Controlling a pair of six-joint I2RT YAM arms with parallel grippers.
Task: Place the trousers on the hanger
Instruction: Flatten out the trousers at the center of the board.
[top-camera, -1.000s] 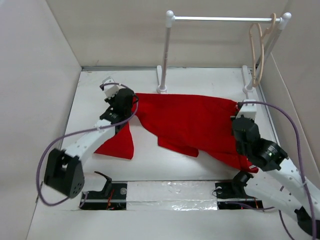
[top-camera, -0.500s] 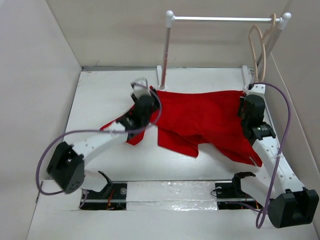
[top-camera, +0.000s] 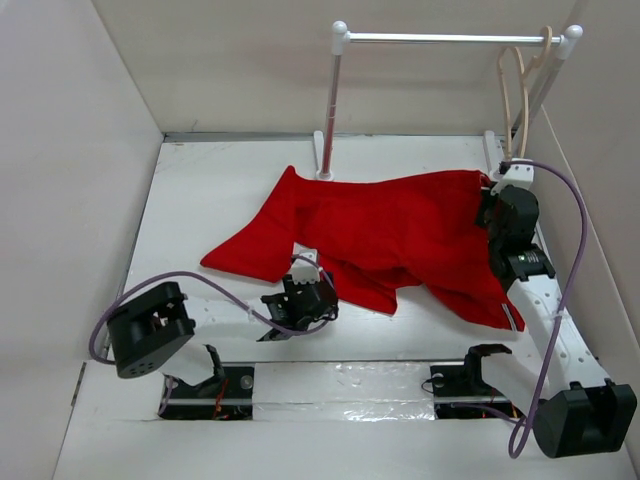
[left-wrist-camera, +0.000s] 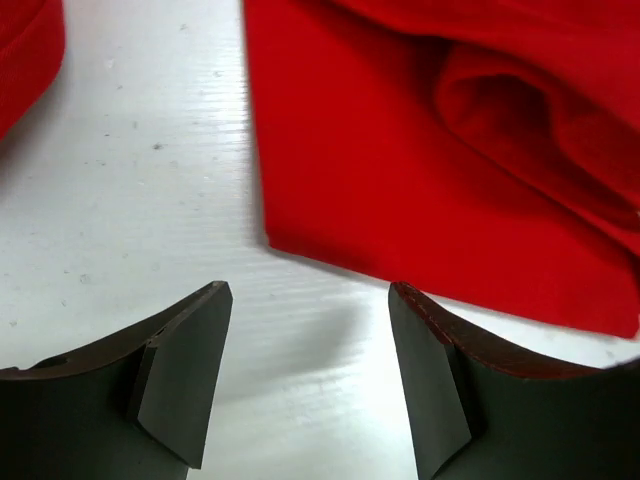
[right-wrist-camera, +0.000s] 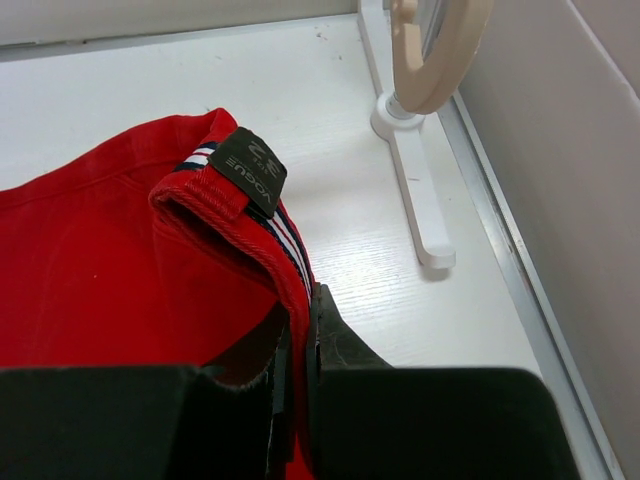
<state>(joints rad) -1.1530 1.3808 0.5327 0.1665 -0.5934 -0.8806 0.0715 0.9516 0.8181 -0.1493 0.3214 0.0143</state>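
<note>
I will next grab the trousers with my left gripper by the near corner of the trouser edge (left-wrist-camera: 279, 236), to straighten that leg for the hanger.
The red trousers (top-camera: 380, 235) lie spread over the middle of the table, one leg reaching left (top-camera: 250, 250). My right gripper (top-camera: 497, 212) is at the back right, shut on the waistband (right-wrist-camera: 225, 215); the striped trim and a black label show just above the jaws (right-wrist-camera: 303, 310). The beige hanger (top-camera: 512, 90) hangs by its hook from the right end of the rail, and its lower loop (right-wrist-camera: 440, 50) shows above the waistband. My left gripper (top-camera: 305, 300) sits low near the front, open, with only bare table between its fingers (left-wrist-camera: 310, 330). A trouser edge (left-wrist-camera: 420, 180) lies just ahead of it.
The white rail stand (top-camera: 335, 100) has two posts at the back, and its right foot (right-wrist-camera: 415, 200) lies beside the held waistband. Side walls close in the table left and right. A taped strip and both arm bases (top-camera: 340, 385) run along the near edge.
The left gripper opened, let go of the trouser leg and drew back toward the near edge. The leg now lies flat. The right gripper carried the waistband to the back right and holds there.
</note>
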